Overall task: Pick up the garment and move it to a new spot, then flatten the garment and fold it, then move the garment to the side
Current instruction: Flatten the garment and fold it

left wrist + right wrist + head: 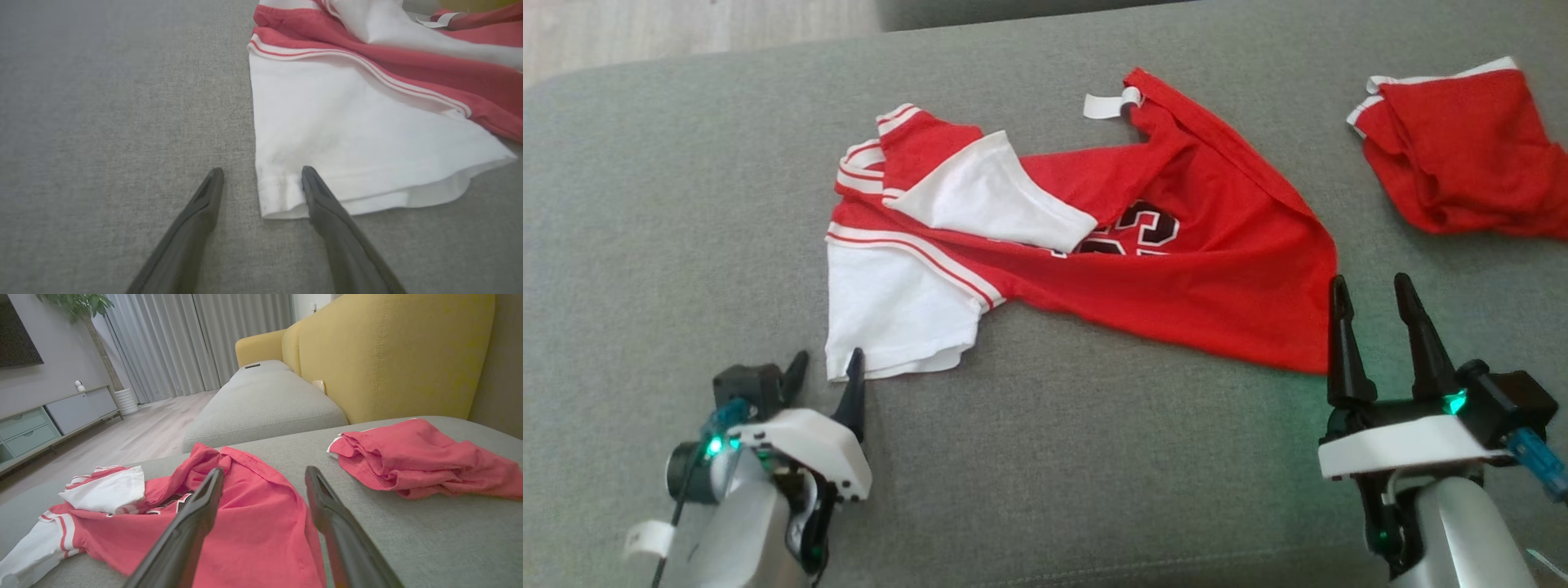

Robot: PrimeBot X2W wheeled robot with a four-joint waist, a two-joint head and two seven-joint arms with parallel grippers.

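Observation:
The robot's right gripper next needs to take hold of the red body by its hem corner [1314,358], so that it can move and flatten the jersey [1072,235].
A red and white jersey, the garment [1176,278], lies crumpled across the grey cushion, white sleeves to the left and red body to the right. My left gripper [827,366] is open at the near corner of the lower white sleeve [351,139], one finger [322,200] over the sleeve's hem and the other on bare cushion. Off the red hem's right corner, my right gripper [1372,294] stands open, its left finger by the cloth edge. In the right wrist view the garment [253,522] spreads under and between the fingers [200,510].
A second crumpled red garment [1462,155] lies at the far right of the grey cushion [1094,457]. Behind it rises a yellow sofa back [388,355]. Another grey seat [261,400], wooden floor and a low cabinet [49,420] lie beyond.

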